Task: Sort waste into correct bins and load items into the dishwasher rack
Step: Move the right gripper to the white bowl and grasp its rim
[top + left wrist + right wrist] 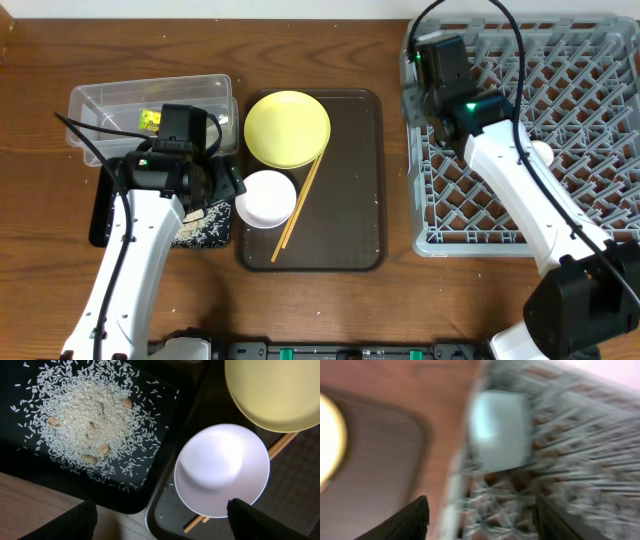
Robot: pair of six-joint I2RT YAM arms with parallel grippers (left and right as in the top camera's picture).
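I will grab the white bowl [222, 467] next with my right gripper, by its rim on the chopsticks side. Its body then stays free, so I can load it into the rack.
My left gripper [162, 527] is open and hovers over the right edge of the black tray, just left of the white bowl [222, 467], with nothing between its fingers. The bowl sits on the brown serving tray [350, 200] beside the yellow plate [287, 128] and the wooden chopsticks [300, 205]. Rice scraps [90, 415] lie in the black tray [30, 470]. A green-and-yellow wrapper [150, 120] lies in the clear tub [120, 100]. My right gripper [480, 520] is open above the left edge of the grey dishwasher rack [560, 210]. A blurred pale blue item [500, 430] rests in the rack just beyond it.
A small white item [540, 152] sits in the rack beside my right arm. Bare wooden table [395, 300] shows between the serving tray and the rack. The right wrist view is motion-blurred.
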